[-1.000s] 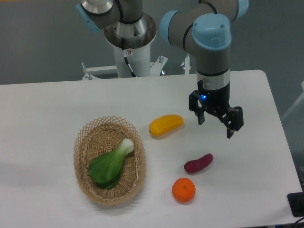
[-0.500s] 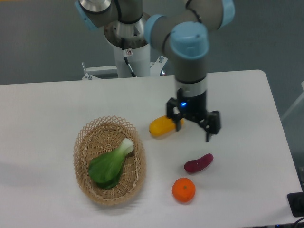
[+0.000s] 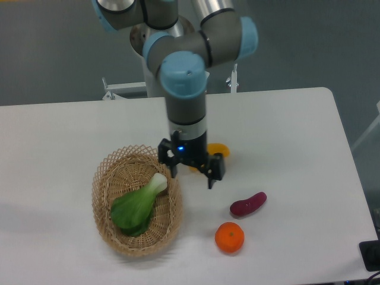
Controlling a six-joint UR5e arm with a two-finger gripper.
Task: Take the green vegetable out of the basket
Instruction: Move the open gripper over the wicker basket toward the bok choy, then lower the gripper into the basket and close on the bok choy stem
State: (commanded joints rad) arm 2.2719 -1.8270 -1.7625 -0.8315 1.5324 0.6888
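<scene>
The gripper grabs the green vegetable from the basket [image 3: 107, 184] by its white stalk end [image 3: 158, 180] next, to pick it up.
The green vegetable [image 3: 138, 204] lies in the oval wicker basket [image 3: 107, 184] at the left of the table, dark leaves toward the front and its white stalk end toward the back right. My gripper [image 3: 192, 174] hangs open and empty just right of the basket's right rim, close to the stalk end but apart from it. Its two black fingers point down, one near the rim and one further right.
A yellow oblong fruit [image 3: 222, 149] lies mostly hidden behind the gripper. A purple sweet potato [image 3: 247, 203] and an orange [image 3: 229, 237] sit to the front right. The robot base [image 3: 160, 65] stands at the table's back edge.
The arm has swept left across the table, from the right side past the yellow fruit to the basket's right rim. The gripper stayed open. No object moved.
</scene>
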